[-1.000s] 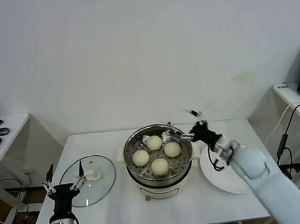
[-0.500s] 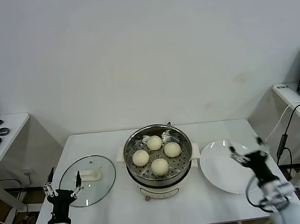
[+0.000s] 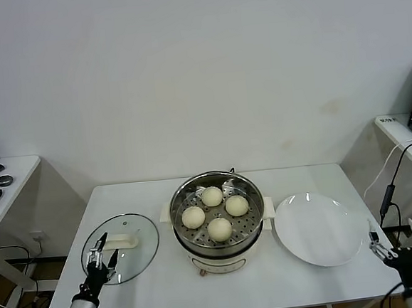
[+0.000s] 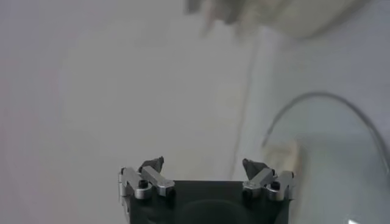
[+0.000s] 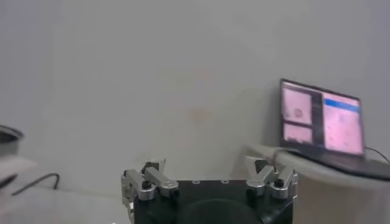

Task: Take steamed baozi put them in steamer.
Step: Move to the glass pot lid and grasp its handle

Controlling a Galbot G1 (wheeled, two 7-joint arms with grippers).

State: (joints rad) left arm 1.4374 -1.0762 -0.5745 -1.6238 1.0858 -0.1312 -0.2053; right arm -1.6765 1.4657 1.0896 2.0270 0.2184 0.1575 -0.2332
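The glass lid (image 3: 138, 250) is wide and flat, so my left gripper will grab it next by the narrow white handle (image 3: 120, 241) that stands up on top.
Several cream-white baozi (image 3: 220, 228) lie on the perforated tray inside the steel steamer (image 3: 249, 228) at the middle of the table. My left gripper (image 3: 99, 254) is open and empty, low at the table's front left, over the near edge of the glass lid (image 3: 138, 250). My right gripper (image 3: 400, 241) is open and empty, low off the table's front right corner, past the white plate (image 3: 319, 228). In the left wrist view my gripper (image 4: 204, 167) holds nothing. In the right wrist view my gripper (image 5: 207, 168) holds nothing.
The glass lid with its white handle (image 3: 126, 240) lies left of the steamer and also shows in the left wrist view (image 4: 341, 152). A side desk with a laptop (image 5: 321, 117) stands at the right. Another small desk (image 3: 1, 186) stands at the left.
My right arm has drawn back from the steamer, across the plate, down to the front right corner. My left gripper has tilted and reached toward the lid's handle at the front left. The baozi have not moved.
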